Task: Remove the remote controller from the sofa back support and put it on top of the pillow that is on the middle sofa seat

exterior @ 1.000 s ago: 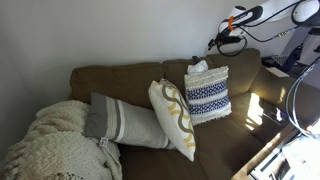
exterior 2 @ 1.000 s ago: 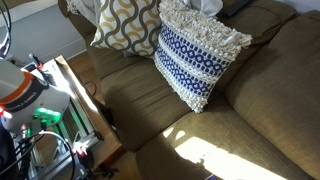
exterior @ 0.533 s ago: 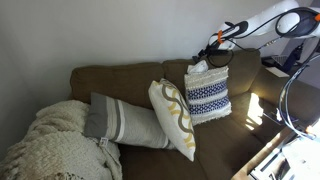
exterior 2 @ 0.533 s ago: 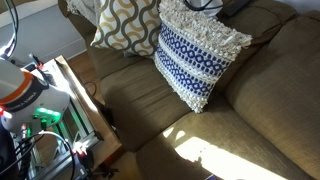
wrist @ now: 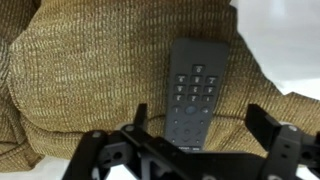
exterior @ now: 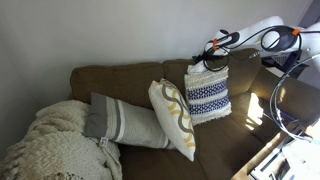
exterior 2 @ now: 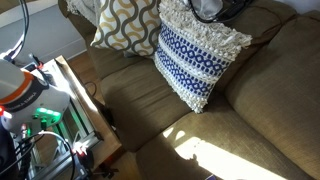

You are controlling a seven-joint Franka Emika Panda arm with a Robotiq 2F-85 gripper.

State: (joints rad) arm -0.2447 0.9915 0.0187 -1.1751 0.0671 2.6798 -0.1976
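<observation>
I should lower my gripper before I close it on the remote (wrist: 192, 104). The remote is between my fingers, but they stop above the remote's sides and the sofa cloth.
The remote controller (wrist: 194, 90) is a slim black oblong with rows of buttons. It lies on the olive-brown sofa back support (wrist: 90, 70), seen in the wrist view. My gripper (wrist: 196, 122) is open, its two fingers on either side of the remote's near end, not closed on it. In an exterior view the gripper (exterior: 214, 50) hovers over the top of the sofa back, just above the navy-and-white banded pillow (exterior: 207, 96). That pillow (exterior 2: 195, 55) leans on the middle sofa seat (exterior 2: 150, 90). The remote itself is too small to make out in the exterior views.
A white cushion with mustard swirls (exterior: 172, 118) and a grey-and-cream striped pillow (exterior: 120, 122) lie beside the banded pillow. A cream knitted throw (exterior: 55, 148) covers the sofa's end. A low wooden table edge (exterior 2: 85, 110) stands in front of the sofa.
The arm has swung in over the sofa back and lowered the gripper down towards the top of the back support behind the banded pillow.
</observation>
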